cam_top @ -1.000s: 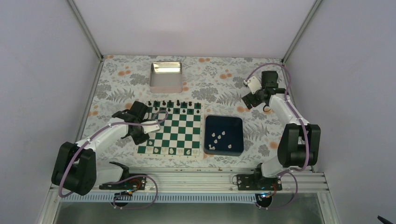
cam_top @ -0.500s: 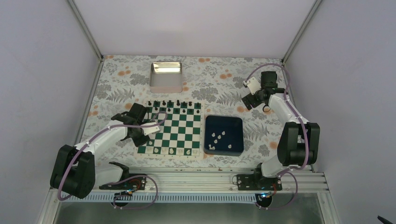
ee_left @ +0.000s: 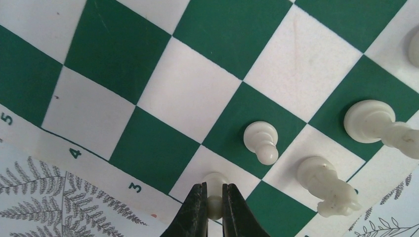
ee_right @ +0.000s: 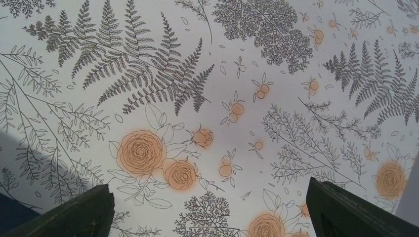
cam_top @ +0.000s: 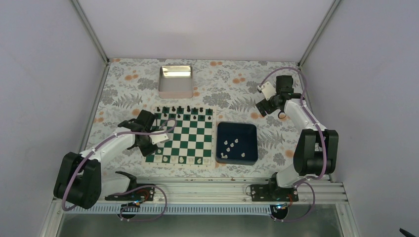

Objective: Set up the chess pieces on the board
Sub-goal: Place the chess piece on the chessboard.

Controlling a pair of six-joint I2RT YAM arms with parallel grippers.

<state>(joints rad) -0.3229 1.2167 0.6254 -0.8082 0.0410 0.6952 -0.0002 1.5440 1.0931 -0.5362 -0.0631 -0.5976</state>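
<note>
I should open my left gripper now, because the base of the small white pawn is inside the edges of the white square and the pawn would land there.
My left gripper [ee_left: 214, 198] is shut on the head of a small white pawn [ee_left: 214, 181]. The pawn stands on a white square at the left edge of the green and white board [ee_left: 148, 148], by the printed 3. Beside it stand another white pawn [ee_left: 262, 141], a white knight [ee_left: 327, 189] and a taller white piece [ee_left: 376, 123]. From above, the left gripper [cam_top: 152, 142] is over the board's [cam_top: 190, 138] near left corner. My right gripper [ee_right: 212, 212] hangs open over the floral cloth, far right [cam_top: 261, 107].
Black pieces [cam_top: 180, 109] line the board's far row and white ones [cam_top: 183, 159] its near row. A dark blue tray [cam_top: 237, 125] right of the board holds several white pieces. A metal tin [cam_top: 175, 82] stands behind the board.
My left gripper has shifted slightly toward the board's near left corner, still shut on the pawn. The right arm has barely moved.
</note>
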